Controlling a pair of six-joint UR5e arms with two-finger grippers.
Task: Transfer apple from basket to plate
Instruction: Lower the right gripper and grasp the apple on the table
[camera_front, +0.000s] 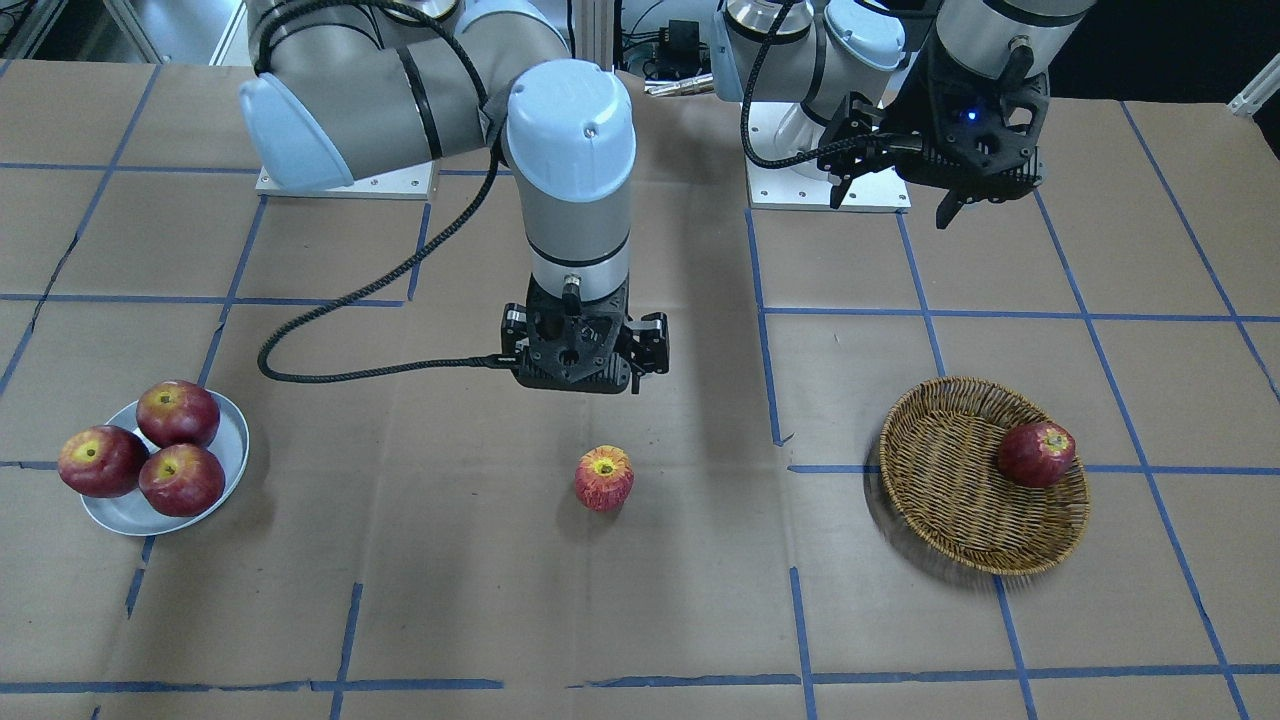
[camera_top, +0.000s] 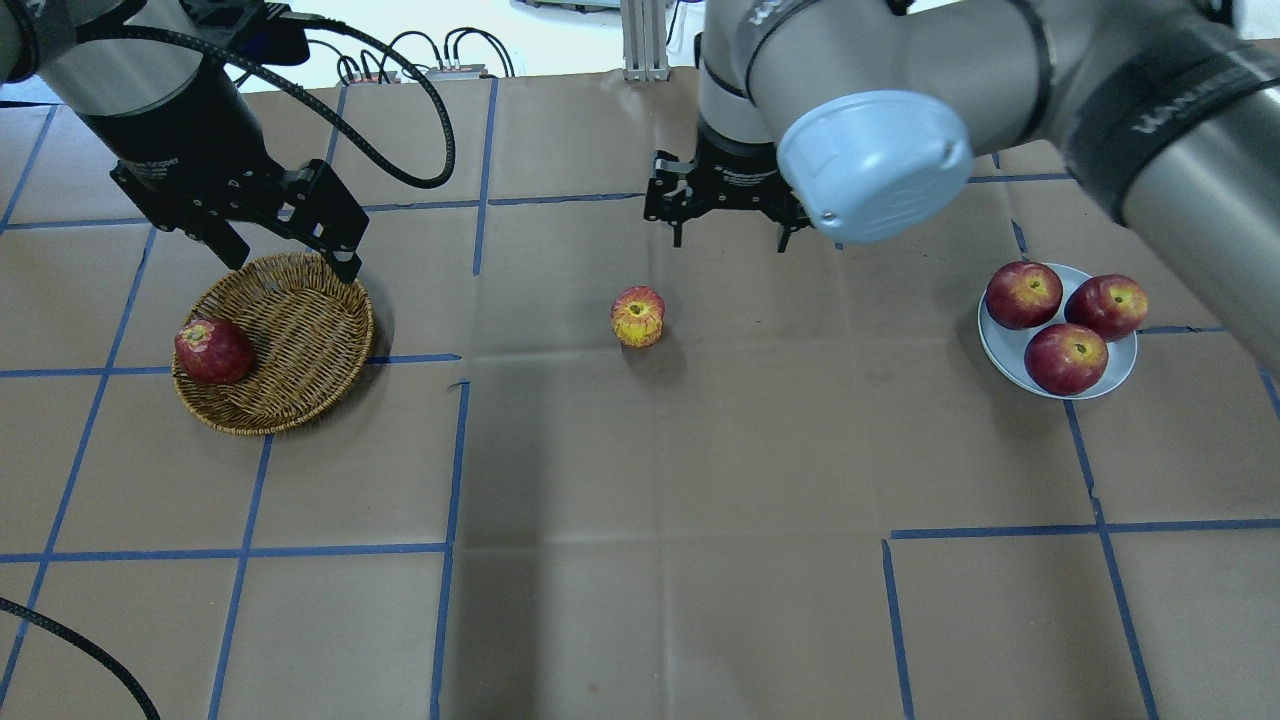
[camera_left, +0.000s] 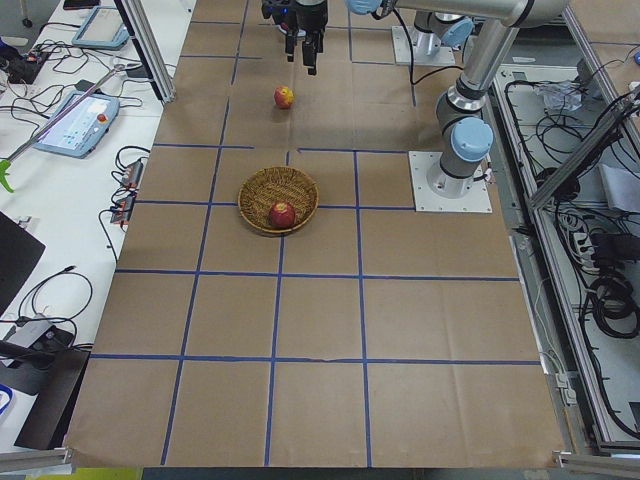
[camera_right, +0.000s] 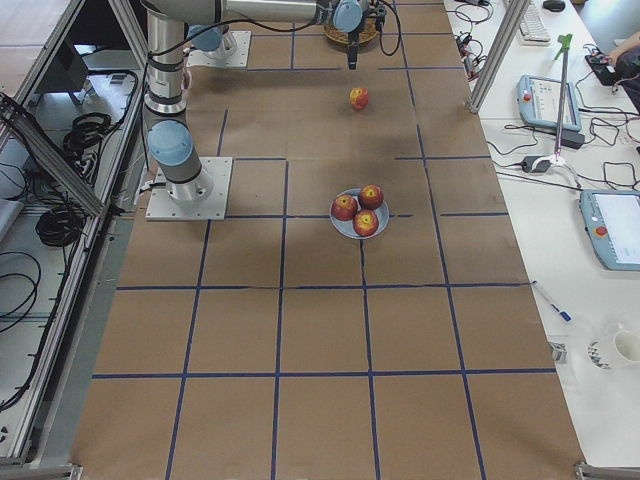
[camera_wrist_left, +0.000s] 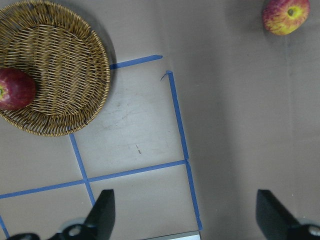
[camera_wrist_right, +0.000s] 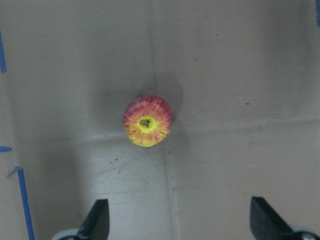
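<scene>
My right gripper grips the apple by its round red sides next, to add it to the other apples on the plate (camera_front: 233, 437).
The pinkish-red, yellow-streaked apple (camera_front: 604, 478) stands upright on the bare table at its middle, outside both containers; it also shows in the overhead view (camera_top: 638, 316) and centred in the right wrist view (camera_wrist_right: 147, 120). The wicker basket (camera_top: 300, 330) lies on my left side, the pale plate (camera_top: 1000, 352) on my right. My right gripper (camera_top: 730, 240) is open and empty, above the table just behind the apple. My left gripper (camera_top: 292, 262) is open and empty, above the bare table behind the basket.
One dark crimson apple (camera_top: 212, 350) lies against the basket's right edge. Three dark crimson apples (camera_top: 1066, 358) crowd the plate. Brown paper with blue tape lines covers the table. The right arm's elbow (camera_top: 870, 165) hangs off to my right, near the arm's base.
</scene>
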